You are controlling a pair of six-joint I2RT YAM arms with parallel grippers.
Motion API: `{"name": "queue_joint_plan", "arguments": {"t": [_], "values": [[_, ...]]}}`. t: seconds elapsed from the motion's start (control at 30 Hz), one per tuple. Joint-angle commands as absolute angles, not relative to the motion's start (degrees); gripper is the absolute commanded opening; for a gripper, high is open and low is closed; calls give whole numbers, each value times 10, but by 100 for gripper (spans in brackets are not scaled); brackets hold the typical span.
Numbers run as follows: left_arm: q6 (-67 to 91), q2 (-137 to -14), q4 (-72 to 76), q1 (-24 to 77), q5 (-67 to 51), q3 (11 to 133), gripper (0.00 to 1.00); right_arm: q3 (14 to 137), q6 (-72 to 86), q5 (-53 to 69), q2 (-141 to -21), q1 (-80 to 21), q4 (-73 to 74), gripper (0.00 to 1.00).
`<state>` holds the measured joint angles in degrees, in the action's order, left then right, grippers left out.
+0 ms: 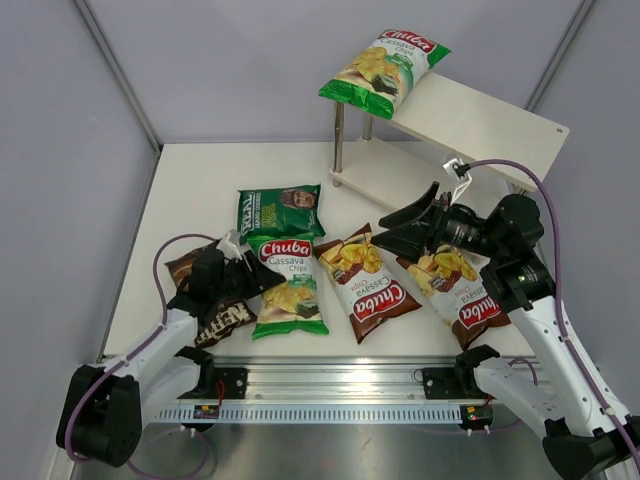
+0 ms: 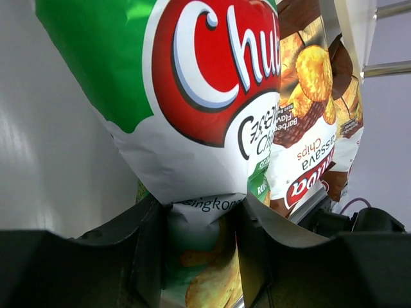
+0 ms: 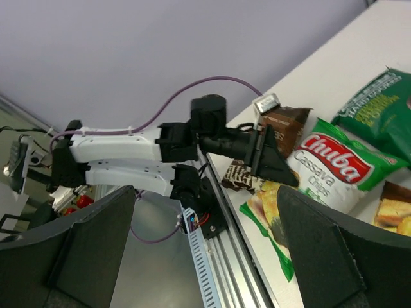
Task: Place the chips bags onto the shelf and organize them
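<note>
My right gripper grabs the second green Chuba bag's side edge [image 1: 317, 284] opposite my left gripper next, to place the bag on the shelf [image 1: 480, 120].
The shelf [image 1: 480, 120] stands at the back right, with one green Chuba bag [image 1: 385, 68] on the left end of its top board. On the table lie a dark green portrait bag [image 1: 281, 210], a second green Chuba bag [image 1: 288, 285], two brown-red Chuba bags [image 1: 367, 282] [image 1: 462, 292] and the dark brown Kettle bag [image 1: 215, 305]. My left gripper [image 1: 247, 275] is over the Kettle bag, shut on the left edge of the second green Chuba bag [image 2: 192, 96], which is pinched between its fingers [image 2: 198, 212]. My right gripper [image 1: 402, 225] is open and empty [image 3: 205, 192], high above the table between the two brown-red bags.
The shelf's lower board [image 1: 395, 170] is bare, with metal posts [image 1: 339, 140] at its left end. Grey walls enclose the table on three sides. The aluminium base rail [image 1: 340, 385] runs along the near edge. The left arm [image 3: 128, 147] shows in the right wrist view.
</note>
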<state>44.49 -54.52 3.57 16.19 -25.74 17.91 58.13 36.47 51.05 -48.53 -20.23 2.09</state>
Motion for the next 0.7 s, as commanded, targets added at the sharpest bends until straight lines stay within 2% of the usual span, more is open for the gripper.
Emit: {"name": "queue_joint_plan", "arguments": {"t": [0.0, 0.03, 0.27, 0.5, 0.67], "values": [[473, -497, 43, 161, -232, 160, 21, 555, 359, 445, -483, -201, 46, 100], [481, -483, 40, 162, -230, 159, 16, 546, 365, 427, -484, -201, 47, 99], [530, -376, -28, 162, -189, 207, 6, 419, 449, 394, -497, -225, -46, 100], [597, -344, -3, 162, -194, 252, 4, 306, 531, 301, -533, -318, -233, 99], [666, -339, 72, 162, -208, 272, 3, 266, 536, 233, -533, -366, -294, 100]]}}
